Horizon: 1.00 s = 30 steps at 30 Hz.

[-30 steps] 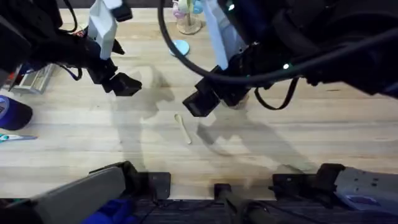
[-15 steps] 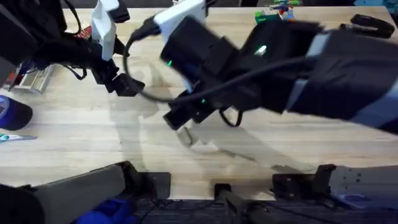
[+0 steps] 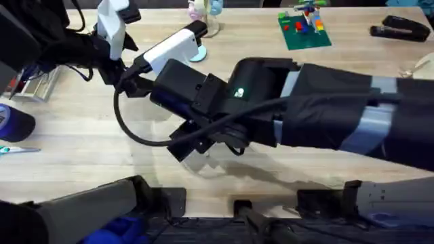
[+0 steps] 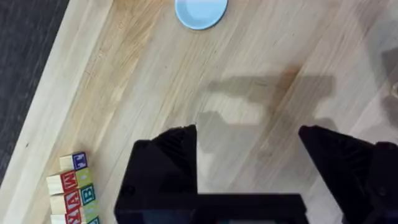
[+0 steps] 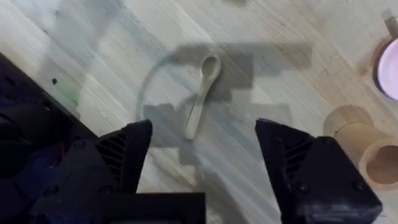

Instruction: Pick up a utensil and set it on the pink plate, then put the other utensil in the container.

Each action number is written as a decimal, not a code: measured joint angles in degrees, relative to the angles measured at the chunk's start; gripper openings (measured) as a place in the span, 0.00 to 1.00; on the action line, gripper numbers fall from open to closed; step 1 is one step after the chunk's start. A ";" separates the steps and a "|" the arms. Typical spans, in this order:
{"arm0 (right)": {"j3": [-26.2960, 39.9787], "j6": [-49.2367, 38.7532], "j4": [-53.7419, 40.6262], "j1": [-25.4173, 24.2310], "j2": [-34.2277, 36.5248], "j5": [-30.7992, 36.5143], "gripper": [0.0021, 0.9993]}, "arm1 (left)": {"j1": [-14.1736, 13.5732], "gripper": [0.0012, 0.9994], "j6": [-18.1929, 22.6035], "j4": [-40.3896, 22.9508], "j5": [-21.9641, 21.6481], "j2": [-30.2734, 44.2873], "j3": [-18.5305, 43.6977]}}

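Observation:
My right gripper should grab the pale wooden spoon by its slim handle [image 5: 196,118] next, so that I can put the spoon in the tan container [image 5: 364,149].
A pale wooden spoon [image 5: 202,96] lies flat on the table. My right gripper [image 5: 204,134] hangs open above its handle end, a finger on each side, not touching it. In the overhead view the right arm reaches across the middle, its gripper [image 3: 182,146] low over the table's centre-left and covering the spoon. The tan container [image 5: 364,149] sits to one side of the spoon, and an edge of the pink plate [image 5: 390,59] shows beyond it. A fork is mostly out of view, with just its handle end showing at the pink plate. My left gripper [image 4: 249,134] is open over bare wood at the far left [image 3: 135,87].
A light blue plate [image 4: 200,11] sits at the back [image 3: 198,53]. Lettered blocks [image 4: 71,186] lie near the back table edge, at the left. A green brick plate [image 3: 304,27] and a black stapler [image 3: 400,28] are at the far right; a blue object [image 3: 10,122] and scissors [image 3: 13,150] at the left.
My right arm has swung left and closer under the camera, its gripper now over the spoon and hiding it from above. The left arm has hardly moved.

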 joint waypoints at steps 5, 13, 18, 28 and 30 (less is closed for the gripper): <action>0.01 2.97 0.17 0.13 3.09 0.31 1.00 | 0.00 0.99 0.42 -0.15 0.02 0.00 0.00; 0.00 7.40 0.54 2.43 9.73 5.91 1.00 | 0.00 0.99 0.44 -0.28 0.09 0.00 0.00; 0.00 9.41 1.51 3.77 12.66 6.82 1.00 | 0.00 0.99 0.44 -0.26 0.13 0.00 0.00; 0.07 10.89 7.82 3.87 13.68 6.09 1.00 | 0.00 0.99 0.44 -0.48 0.13 0.00 -0.02; 0.04 11.63 7.82 3.87 13.68 5.36 0.99 | 0.00 0.99 0.44 -0.46 0.13 0.00 -0.02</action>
